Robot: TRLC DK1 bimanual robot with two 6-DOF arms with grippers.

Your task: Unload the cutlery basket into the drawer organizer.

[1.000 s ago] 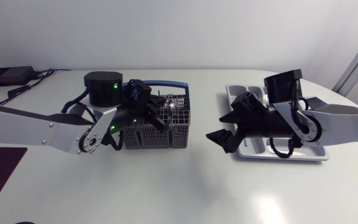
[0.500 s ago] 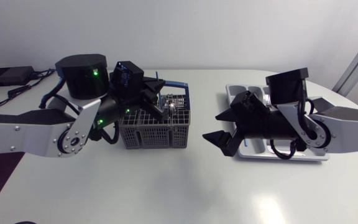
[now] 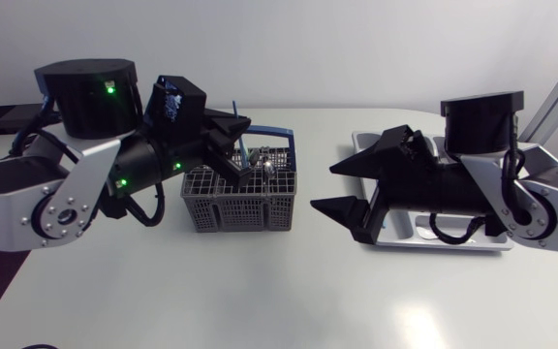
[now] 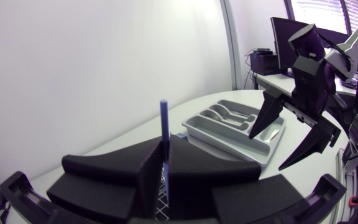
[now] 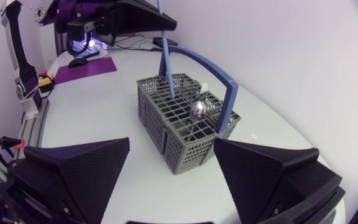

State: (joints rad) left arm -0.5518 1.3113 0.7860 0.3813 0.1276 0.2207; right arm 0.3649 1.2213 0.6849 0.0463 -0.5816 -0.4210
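I should next use my right gripper to unload the thin blue utensil into the drawer organizer, and I should grab the utensil by its lower shaft.
The grey cutlery basket with a blue carry handle stands mid-table. My left gripper hovers over its far left corner, shut on a thin blue-handled utensil whose lower end still dips into the basket. In the left wrist view the blue handle sticks up from between the shut fingers. A spoon sits in the basket. The grey drawer organizer lies at the right, under my right arm. My right gripper stands open, empty, between basket and organizer.
Some spoons lie in the organizer. A black box with cables sits at the table's far left corner. A purple mat lies on the table beyond the basket, seen from the right wrist.
My left arm has risen and drawn back to the left, pulling the blue-handled utensil upward out of the basket. My right arm has lifted and shifted slightly right, still open.
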